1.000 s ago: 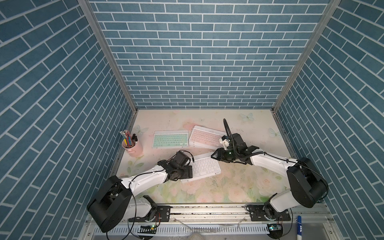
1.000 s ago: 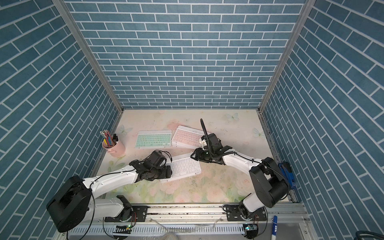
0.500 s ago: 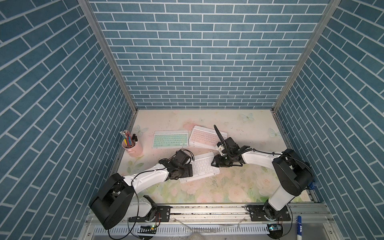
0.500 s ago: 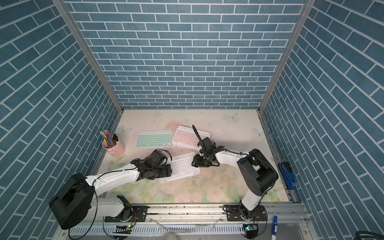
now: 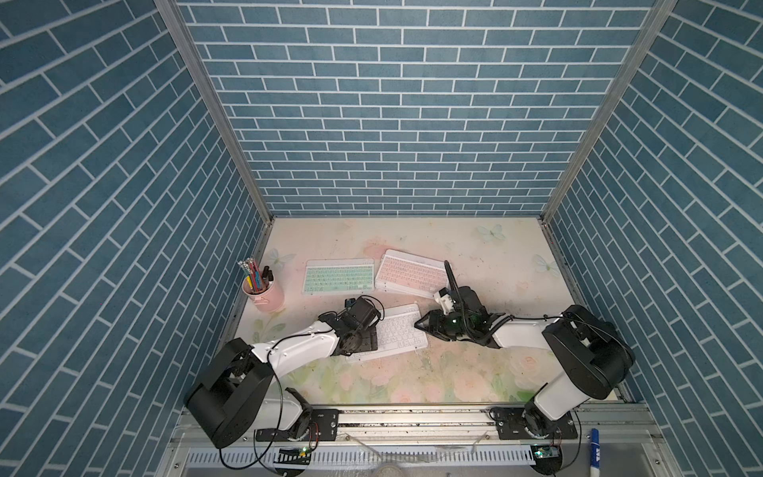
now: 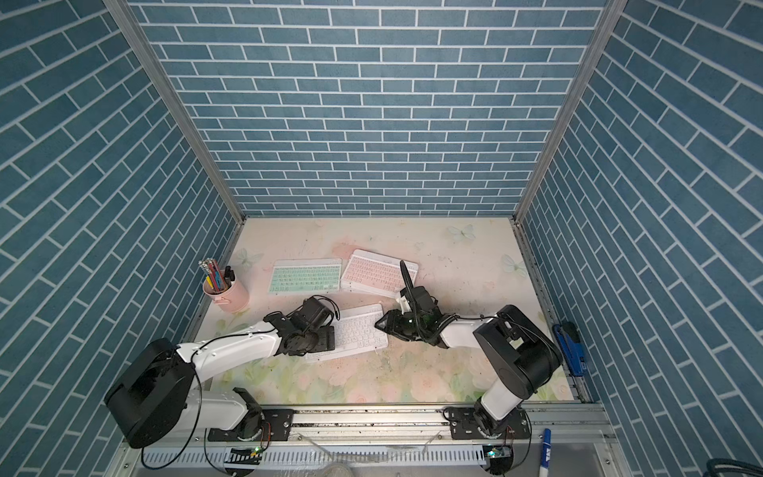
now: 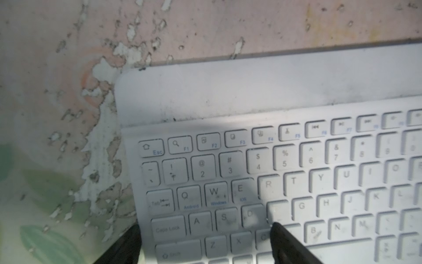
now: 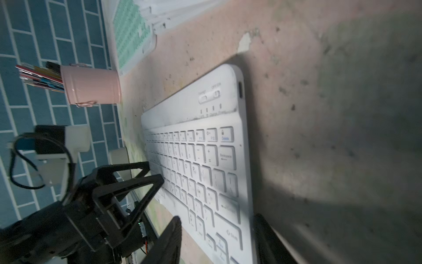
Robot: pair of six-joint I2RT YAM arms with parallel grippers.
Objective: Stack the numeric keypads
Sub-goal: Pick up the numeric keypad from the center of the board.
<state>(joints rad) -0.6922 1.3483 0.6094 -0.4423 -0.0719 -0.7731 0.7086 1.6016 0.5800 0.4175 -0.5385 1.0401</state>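
Note:
My right gripper grabs the white keypad's short edge near its corner next, to stack the white keypad flat on the pink keypad (image 5: 408, 272).
A white keypad (image 5: 398, 335) (image 6: 358, 333) lies askew on the flowered mat. My left gripper (image 5: 368, 342) (image 7: 203, 244) is at its left end, open. One of its fingers (image 7: 288, 245) rests on the keys and the other sits off the short edge. At the right end my right gripper (image 5: 419, 325) (image 8: 219, 242) is open, with the keypad's (image 8: 205, 160) corner between its jaws. I cannot tell whether those jaws touch it. Further back lie a green keypad (image 5: 338, 276) and a pink keypad (image 5: 408, 272) that tops a small stack.
A pink pencil cup (image 5: 267, 294) stands by the left wall, near the green keypad. Blue brick walls close in three sides. A metal rail (image 5: 413, 417) with both arm bases runs along the front. The mat's surface is scuffed and peeling.
My right gripper has come lower and to the left, onto the white keypad's right end, and its elbow has swung. The left gripper has hardly moved, but the white keypad has slid a little to the left.

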